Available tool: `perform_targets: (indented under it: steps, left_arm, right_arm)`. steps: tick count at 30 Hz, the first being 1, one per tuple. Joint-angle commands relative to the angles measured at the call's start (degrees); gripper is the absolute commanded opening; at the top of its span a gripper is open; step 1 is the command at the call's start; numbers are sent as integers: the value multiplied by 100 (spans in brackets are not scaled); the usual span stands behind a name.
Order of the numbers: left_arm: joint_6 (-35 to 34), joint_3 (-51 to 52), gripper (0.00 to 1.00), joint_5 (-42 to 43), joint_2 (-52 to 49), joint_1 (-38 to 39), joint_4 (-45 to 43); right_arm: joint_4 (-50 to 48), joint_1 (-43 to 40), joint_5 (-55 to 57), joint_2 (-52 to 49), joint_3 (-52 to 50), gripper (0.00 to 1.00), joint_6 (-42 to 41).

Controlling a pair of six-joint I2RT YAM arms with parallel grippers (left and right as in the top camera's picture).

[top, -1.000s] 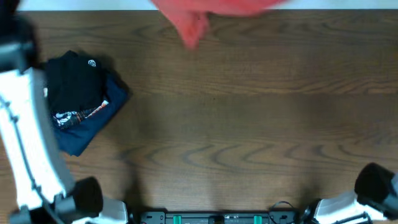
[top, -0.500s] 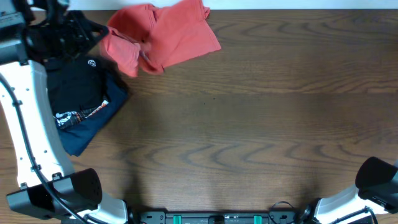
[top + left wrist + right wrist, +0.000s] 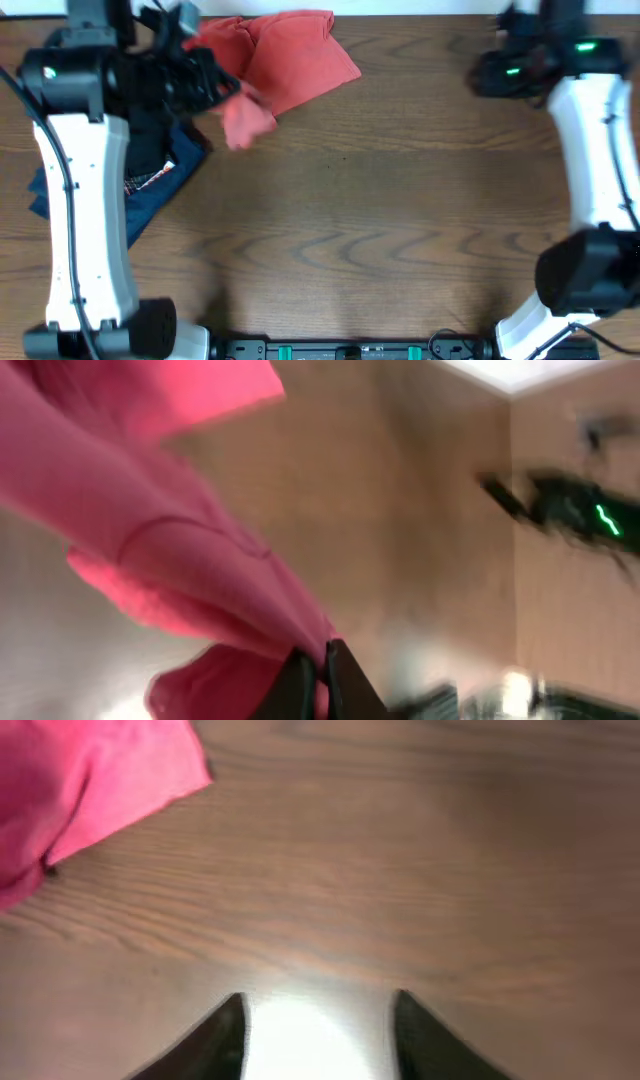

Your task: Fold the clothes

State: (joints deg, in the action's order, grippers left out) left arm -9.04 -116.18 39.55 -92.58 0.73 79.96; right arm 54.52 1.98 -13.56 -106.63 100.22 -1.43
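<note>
The right gripper grabs the T-shirt's edge near its free corner (image 3: pixel 352 72) next, apart from my left gripper, to spread the T-shirt (image 3: pixel 295 55) for folding.
The clothes, a crumpled coral-red T-shirt (image 3: pixel 295 55), lie at the back of the table left of centre. My left gripper (image 3: pixel 222 92) is shut on a bunched edge of the shirt, and a fold hangs below it. In the left wrist view the dark jaws (image 3: pixel 322 663) pinch the red cloth (image 3: pixel 150 510), which stretches up to the left. My right gripper (image 3: pixel 482 72) is at the back right, apart from the shirt. In its wrist view it (image 3: pixel 318 1005) stands open over bare wood, with the shirt's corner (image 3: pixel 90 790) at the upper left. The shirt's lettering is hidden.
A black folded garment (image 3: pixel 150 150) lies on a navy one (image 3: pixel 150 205) at the left, partly under my left arm. The white table edge (image 3: pixel 420 6) runs along the back. Bare brown wood (image 3: pixel 360 230) fills the middle and front.
The left gripper has come down with the shirt's edge in it. The right arm has come in at the back right and its jaws have opened.
</note>
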Motion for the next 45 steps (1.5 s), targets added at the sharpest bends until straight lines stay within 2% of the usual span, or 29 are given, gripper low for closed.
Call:
perform_targets:
  steps: [1, 8, 13, 17, 20, 32, 41, 45]
  left_arm:
    - [177, -136, 6, -256, 621, 293, 382]
    - [79, -136, 6, -1515, 1681, 688, 686]
    - [-116, -136, 6, -2076, 2192, 691, 850]
    - [-111, -136, 6, -2146, 2264, 691, 1047]
    - [-111, -122, 6, -2149, 2210, 691, 1147]
    - [-107, 262, 6, -2144, 1805, 691, 1150]
    - [-107, 271, 6, -2144, 1600, 691, 1154]
    - [-107, 273, 6, -2144, 1596, 691, 1154]
  right_arm:
    - [-435, 494, -83, -323, -382, 53, -116]
    - [-1161, 1119, -83, -1139, -474, 54, -457]
    - [-1777, 1311, -28, -1585, -474, 55, -905]
    - [-1893, 1320, 50, -1775, -476, 56, -1012]
    - [-1617, 1338, 44, -1893, -476, 56, -1241]
    - [531, 1436, 326, -1910, -479, 59, -1829]
    - [341, 1792, 363, -1912, -835, 61, -2055]
    - [63, 1947, 813, -1912, -1250, 62, -2402]
